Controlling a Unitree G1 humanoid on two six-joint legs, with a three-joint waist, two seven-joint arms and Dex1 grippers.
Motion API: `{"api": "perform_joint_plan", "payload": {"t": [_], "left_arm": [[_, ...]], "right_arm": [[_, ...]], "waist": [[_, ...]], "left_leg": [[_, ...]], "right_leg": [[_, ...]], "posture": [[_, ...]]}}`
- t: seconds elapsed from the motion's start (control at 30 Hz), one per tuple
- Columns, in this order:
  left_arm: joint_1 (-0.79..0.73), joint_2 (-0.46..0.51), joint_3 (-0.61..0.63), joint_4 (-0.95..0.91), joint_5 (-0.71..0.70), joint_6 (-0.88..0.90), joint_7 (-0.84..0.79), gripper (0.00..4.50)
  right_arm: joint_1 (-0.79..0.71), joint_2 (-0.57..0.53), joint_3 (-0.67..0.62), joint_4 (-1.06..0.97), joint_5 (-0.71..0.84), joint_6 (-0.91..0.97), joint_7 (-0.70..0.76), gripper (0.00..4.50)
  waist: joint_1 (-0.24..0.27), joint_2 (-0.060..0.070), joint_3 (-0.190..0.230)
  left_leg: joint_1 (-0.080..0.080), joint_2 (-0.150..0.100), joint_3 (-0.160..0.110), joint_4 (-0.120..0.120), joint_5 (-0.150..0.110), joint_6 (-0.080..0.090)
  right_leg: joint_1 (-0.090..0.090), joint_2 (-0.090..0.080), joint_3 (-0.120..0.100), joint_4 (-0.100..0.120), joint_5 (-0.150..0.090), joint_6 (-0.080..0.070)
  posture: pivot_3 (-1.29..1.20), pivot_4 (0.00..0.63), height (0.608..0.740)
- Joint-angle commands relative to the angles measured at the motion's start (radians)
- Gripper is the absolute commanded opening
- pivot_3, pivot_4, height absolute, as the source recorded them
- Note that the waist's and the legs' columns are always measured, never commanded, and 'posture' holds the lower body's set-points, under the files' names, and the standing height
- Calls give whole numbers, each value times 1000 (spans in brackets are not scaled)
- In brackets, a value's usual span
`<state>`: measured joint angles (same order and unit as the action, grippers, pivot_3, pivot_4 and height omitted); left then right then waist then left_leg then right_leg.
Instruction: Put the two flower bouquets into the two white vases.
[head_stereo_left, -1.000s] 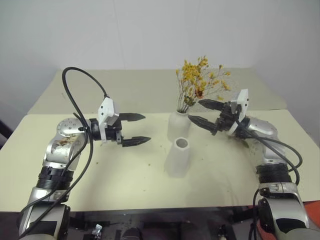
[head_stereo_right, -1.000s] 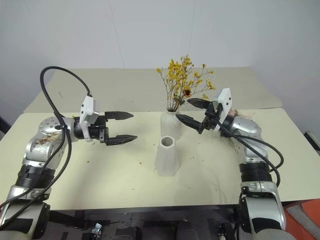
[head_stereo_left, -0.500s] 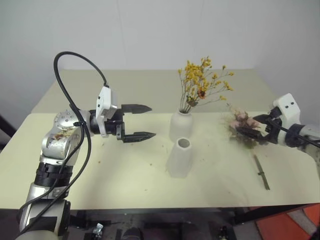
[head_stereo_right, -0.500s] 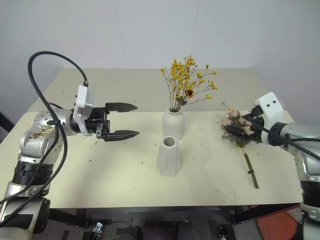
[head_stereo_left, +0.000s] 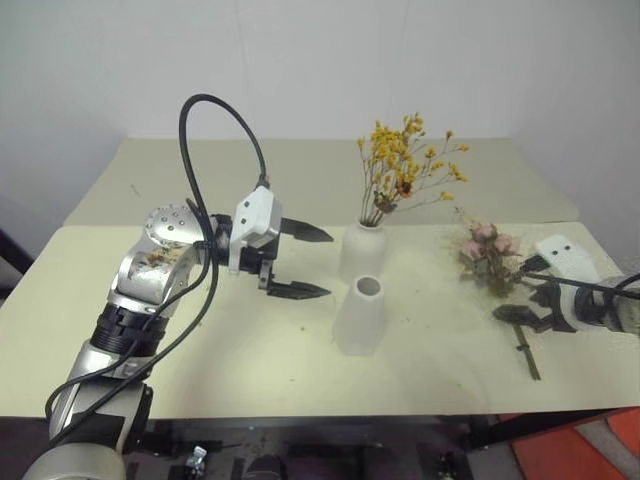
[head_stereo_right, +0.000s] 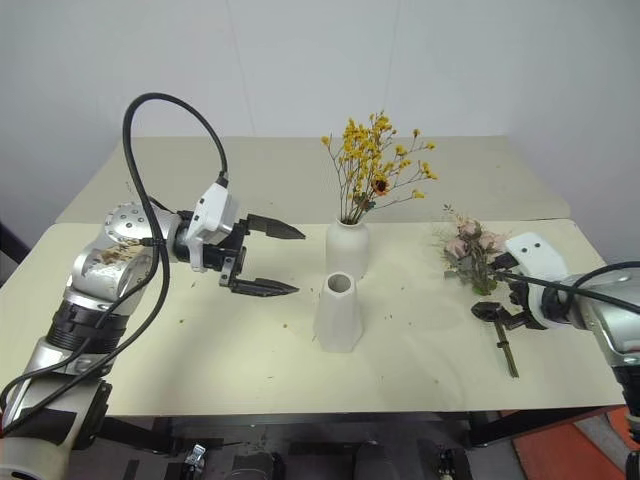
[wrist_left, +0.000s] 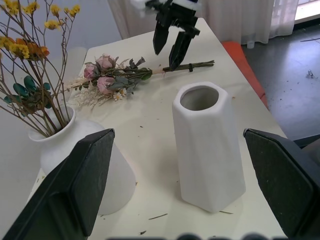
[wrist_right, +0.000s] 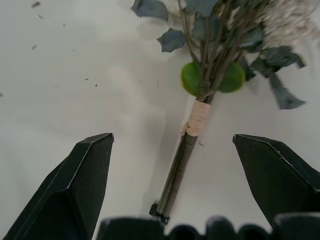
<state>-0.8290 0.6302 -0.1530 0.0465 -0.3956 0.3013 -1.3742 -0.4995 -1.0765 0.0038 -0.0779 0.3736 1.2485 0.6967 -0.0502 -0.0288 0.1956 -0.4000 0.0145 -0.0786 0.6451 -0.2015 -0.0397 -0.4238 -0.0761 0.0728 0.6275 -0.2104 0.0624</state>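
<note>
My right gripper's fingers stop above the wrapped stem, so closing now would miss the stem. My right gripper should move about 5 cm toward the wrapped part of the stem and lower about 2 cm, before it closes on the stem.
The spray of yellow flowers (head_stereo_left: 405, 165) stands in the rounded white vase (head_stereo_left: 362, 252) at the middle of the table. In front of it the cone-shaped white vase (head_stereo_left: 360, 315) stands empty. The pink rose bouquet (head_stereo_right: 468, 248) lies flat on the table at the right, its stem (wrist_right: 184, 150) pointing toward the near edge. My right gripper (head_stereo_right: 491, 287) is open and hangs low over that stem, one finger (wrist_right: 82, 185) on each side of it. My left gripper (head_stereo_left: 329, 265) is open and empty. It points at the two vases from their left.
A second cream table (head_stereo_left: 250, 170) stands behind this one against the white wall. Small plant crumbs are scattered over the near tabletop (head_stereo_left: 230, 350). The table's right edge is close to my right gripper, with an orange patch of floor (head_stereo_left: 585, 440) below it.
My right gripper has swung from beside the yellow spray out to the right and down over the rose bouquet's stem. My left gripper has moved right, closer to the vases.
</note>
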Motion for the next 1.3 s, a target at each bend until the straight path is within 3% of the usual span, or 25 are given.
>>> {"api": "perform_joint_plan", "payload": {"t": [0.03,0.3,0.33,0.47,0.77,0.87,1.0,1.1,1.23,1.3], "left_arm": [[-21,-1,20,-11,-6,-18,-3,4500],[26,19,45,-49,-11,-1,23,4500],[32,22,47,-55,-10,2,27,4500],[54,36,58,-81,-18,14,38,4500],[64,39,61,-89,-21,19,49,4500],[59,36,59,-83,-19,17,49,4500],[52,35,57,-68,-13,11,46,4500],[50,37,59,-61,-12,7,44,4500],[48,43,66,-45,-12,2,40,4500],[45,45,69,-34,-11,-3,36,4500]], "right_arm": [[-76,14,57,105,-51,-62,10,4485],[-240,101,189,455,-178,-220,41,4485],[-256,107,197,489,-190,-236,54,4315],[-295,114,224,558,-228,-259,96,3266],[-297,110,216,536,-260,-225,132,230],[-293,105,191,515,-261,-200,118,223],[-277,106,60,446,-246,-151,15,223],[-242,151,-115,349,-248,-146,-138,223],[-206,349,-491,42,-231,-173,-406,223],[-184,438,-595,-102,-202,-214,-459,223]], "waist": [[0,0,0],[1,0,0],[1,0,0],[2,0,0],[3,0,0],[3,0,0],[4,0,0],[4,0,0],[2,0,0],[3,1,0]], "left_leg": [[0,0,0,0,0,0],[0,0,0,0,0,0],[-1,0,0,0,0,0],[0,0,0,0,0,0],[0,0,0,0,0,0],[0,0,0,0,0,0],[0,0,0,0,0,0],[0,0,0,0,0,0],[0,0,0,0,0,0],[0,0,-1,0,0,0]], "right_leg": [[0,0,0,0,0,0],[0,0,0,-1,0,0],[0,0,0,-1,0,0],[0,0,0,0,0,0],[0,0,0,0,0,0],[0,0,0,0,0,0],[0,0,0,0,0,0],[0,0,0,0,0,0],[-1,0,0,1,0,0],[-1,0,0,3,0,0]], "posture": [[0,150,740],[0,150,740],[0,150,740],[0,150,740],[0,150,740],[0,150,740],[0,150,740],[0,150,740],[0,150,740],[0,150,740]]}}
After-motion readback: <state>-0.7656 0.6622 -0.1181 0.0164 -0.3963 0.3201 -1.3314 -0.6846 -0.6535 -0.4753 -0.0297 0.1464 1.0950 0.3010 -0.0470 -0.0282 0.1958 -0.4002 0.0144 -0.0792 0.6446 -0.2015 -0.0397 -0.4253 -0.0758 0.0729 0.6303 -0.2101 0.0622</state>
